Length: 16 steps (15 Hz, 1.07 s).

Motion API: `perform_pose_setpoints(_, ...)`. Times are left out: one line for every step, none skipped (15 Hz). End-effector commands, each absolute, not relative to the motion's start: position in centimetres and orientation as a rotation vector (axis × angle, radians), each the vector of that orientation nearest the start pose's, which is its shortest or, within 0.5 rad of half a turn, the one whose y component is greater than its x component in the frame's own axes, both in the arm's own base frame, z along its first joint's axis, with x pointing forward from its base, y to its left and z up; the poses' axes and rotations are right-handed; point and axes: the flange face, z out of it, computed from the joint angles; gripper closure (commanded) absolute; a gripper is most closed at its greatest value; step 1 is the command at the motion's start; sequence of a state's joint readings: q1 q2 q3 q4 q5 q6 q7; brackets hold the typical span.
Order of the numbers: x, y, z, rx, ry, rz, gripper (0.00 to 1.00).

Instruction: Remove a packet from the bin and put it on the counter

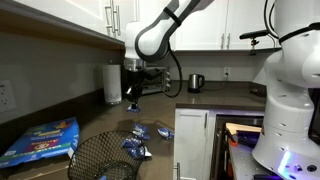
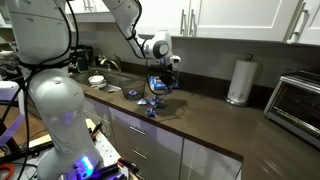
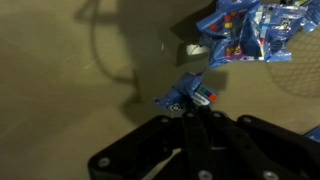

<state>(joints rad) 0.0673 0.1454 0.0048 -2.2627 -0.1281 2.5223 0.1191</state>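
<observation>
The small blue packet hangs above the counter and would fall loosely beside the other packets, so it is too early to open; it goes down first.
My gripper (image 3: 191,108) is shut on a small blue packet (image 3: 182,95), held by one edge above the dark counter (image 3: 70,90). In both exterior views the gripper (image 1: 132,97) (image 2: 160,78) hangs over the counter (image 1: 190,102) (image 2: 210,115) with the packet (image 1: 133,104) (image 2: 158,86) dangling from it. The round black wire-mesh bin (image 1: 100,157) stands at the front; its mesh (image 3: 300,62) shows at the right of the wrist view. Several blue packets (image 1: 137,146) (image 2: 150,103) (image 3: 240,30) lie on the counter beside it.
A paper towel roll (image 1: 113,83) (image 2: 238,80) and a kettle (image 1: 196,82) stand at the back wall. A flat blue box (image 1: 42,140) lies left of the bin. A toaster oven (image 2: 296,100) stands at the counter's end. A white robot body (image 1: 290,90) (image 2: 45,90) stands close by.
</observation>
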Motion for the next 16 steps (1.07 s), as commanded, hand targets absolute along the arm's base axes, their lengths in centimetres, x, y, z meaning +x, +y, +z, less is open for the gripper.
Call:
perform_pose_setpoints(55.2,3.8,27.8,-3.193,-0.027,-0.185,0.98)
perform_pose_setpoints(55.2,3.8,26.9,-3.191,-0.023,-0.174,0.98)
perform_pose_setpoints(55.1,3.7,25.9,-3.189,-0.020,-0.165,0.98)
perform_pose_setpoints(55.0,3.7,24.9,-3.186,-0.018,-0.154,0.98)
perform_pose_setpoints(55.0,3.6,24.1,-3.185,-0.019,-0.147,0.98)
perform_pose_setpoints(55.0,3.6,23.2,-3.184,-0.021,-0.138,0.95)
perform_pose_setpoints(54.8,3.7,22.7,-3.184,-0.025,-0.127,0.69)
perform_pose_setpoints(54.7,3.7,22.2,-3.184,-0.030,-0.116,0.68)
perform_pose_setpoints(54.5,4.0,22.3,-3.182,-0.043,-0.102,0.62)
perform_pose_setpoints(54.3,4.1,22.6,-3.179,-0.053,-0.084,0.56)
perform_pose_setpoints(54.1,4.5,23.2,-3.172,-0.057,-0.074,0.49)
perform_pose_setpoints(53.7,4.9,24.0,-3.159,-0.066,-0.066,0.44)
perform_pose_setpoints(53.2,5.5,24.9,-3.151,-0.077,-0.067,0.36)
perform_pose_setpoints(53.0,5.9,25.7,-3.144,-0.076,-0.063,0.31)
perform_pose_setpoints(52.7,6.5,26.6,-3.133,-0.084,-0.054,0.25)
perform_pose_setpoints(52.3,7.0,27.4,-3.131,-0.086,-0.046,0.17)
